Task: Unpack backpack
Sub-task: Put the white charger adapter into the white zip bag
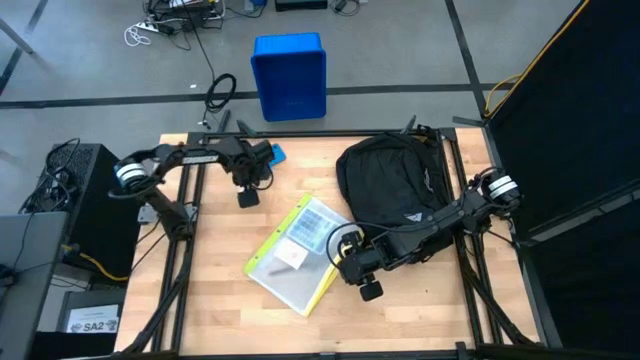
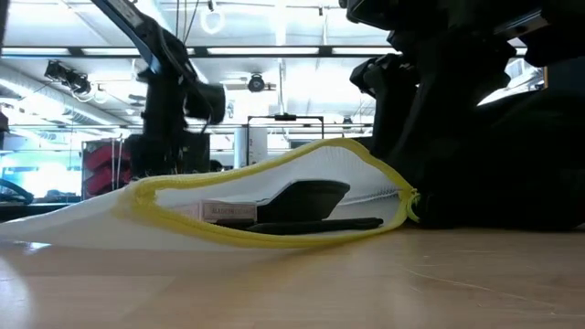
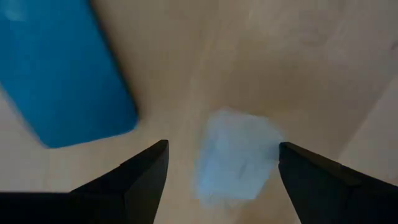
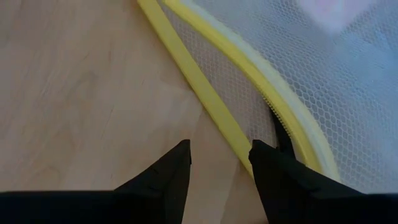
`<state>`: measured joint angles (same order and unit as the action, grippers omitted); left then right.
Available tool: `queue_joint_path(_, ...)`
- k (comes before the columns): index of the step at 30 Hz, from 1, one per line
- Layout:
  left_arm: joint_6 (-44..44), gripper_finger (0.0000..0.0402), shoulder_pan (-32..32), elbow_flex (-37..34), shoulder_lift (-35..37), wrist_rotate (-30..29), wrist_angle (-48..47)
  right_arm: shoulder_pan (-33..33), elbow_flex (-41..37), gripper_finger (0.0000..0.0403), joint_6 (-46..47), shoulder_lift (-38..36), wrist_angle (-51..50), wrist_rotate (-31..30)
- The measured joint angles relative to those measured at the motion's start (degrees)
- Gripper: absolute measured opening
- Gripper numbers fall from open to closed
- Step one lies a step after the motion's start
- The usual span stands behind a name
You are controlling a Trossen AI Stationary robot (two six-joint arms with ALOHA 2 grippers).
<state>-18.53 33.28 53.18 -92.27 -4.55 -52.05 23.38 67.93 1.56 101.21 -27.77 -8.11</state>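
My left gripper is going to grab the small white charger [image 3: 239, 155] by its sides next, to sort out what came from the backpack.
The black backpack [image 1: 395, 185] lies at the table's far right and fills the right of the low view [image 2: 494, 137]. A clear mesh pouch with yellow trim [image 1: 300, 250] lies flat at mid-table; its open mouth [image 2: 274, 196] shows a dark object and a small box inside. My right gripper [image 1: 370, 290] hangs open just right of the pouch, its fingers [image 4: 221, 149] over bare wood beside the yellow edge [image 4: 205, 87]. My left gripper [image 1: 247, 197] points down at the far left, open [image 3: 224, 146], over a small pale blurred patch [image 3: 236, 155] beside a flat blue thing [image 3: 62, 68].
A blue plastic bin [image 1: 289, 75] stands on the floor beyond the far edge. Cables [image 1: 220, 92] lie on the floor near it. A black curtain [image 1: 570, 120] hangs to the right. Bare wood [image 1: 220, 300] stretches along the near left of the table.
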Motion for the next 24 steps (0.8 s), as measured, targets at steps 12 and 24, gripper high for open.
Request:
queue_joint_path(12,-2.7,0.0241,0.8,0.9,-10.2,-0.9,-0.3,-0.4,-8.9,0.0141,1.6,0.0,9.5,0.2)
queue_joint_path(24,-1.6,0.0127,-0.9,4.5,-8.9,4.7,-8.2,-0.2,-9.2,0.0131,2.0,-0.2,9.5,0.4)
